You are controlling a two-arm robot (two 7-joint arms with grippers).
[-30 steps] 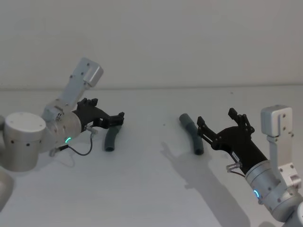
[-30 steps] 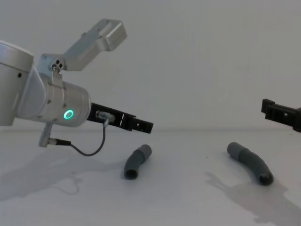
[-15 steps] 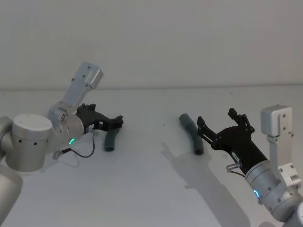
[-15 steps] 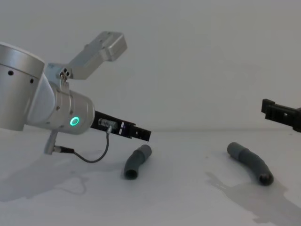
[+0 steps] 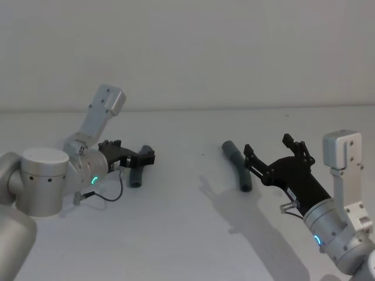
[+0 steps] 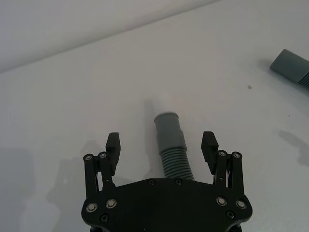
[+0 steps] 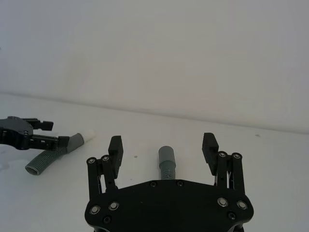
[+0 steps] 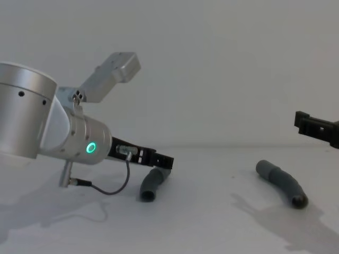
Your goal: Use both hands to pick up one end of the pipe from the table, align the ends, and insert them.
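Next, my left gripper grabs the first pipe piece by its smooth collar (image 6: 170, 137) beside the ribbed section (image 6: 176, 164) to align and insert the ends.
Two bent dark grey pieces of the pipe lie on the white table (image 5: 187, 234). My left gripper (image 5: 142, 156) is open and low over the left piece (image 5: 137, 176). In the left wrist view that piece (image 6: 170, 145) lies between the fingers of the gripper (image 6: 161, 142), with a gap on each side. Its grey tip (image 7: 88, 136) points away from the arm. The right piece (image 5: 237, 165) lies just ahead of my open right gripper (image 5: 266, 144), which hovers above the table. In the right wrist view the right piece (image 7: 166, 164) sits between and beyond that gripper's (image 7: 162, 142) fingers.
A plain wall rises behind the table's far edge. A thin black cable (image 5: 108, 196) loops from the left wrist down near the table. Bare table lies between the two pieces.
My left gripper has lowered and tipped down toward the left piece, so its fingers now stand on either side of it. The right arm and both pieces have not moved.
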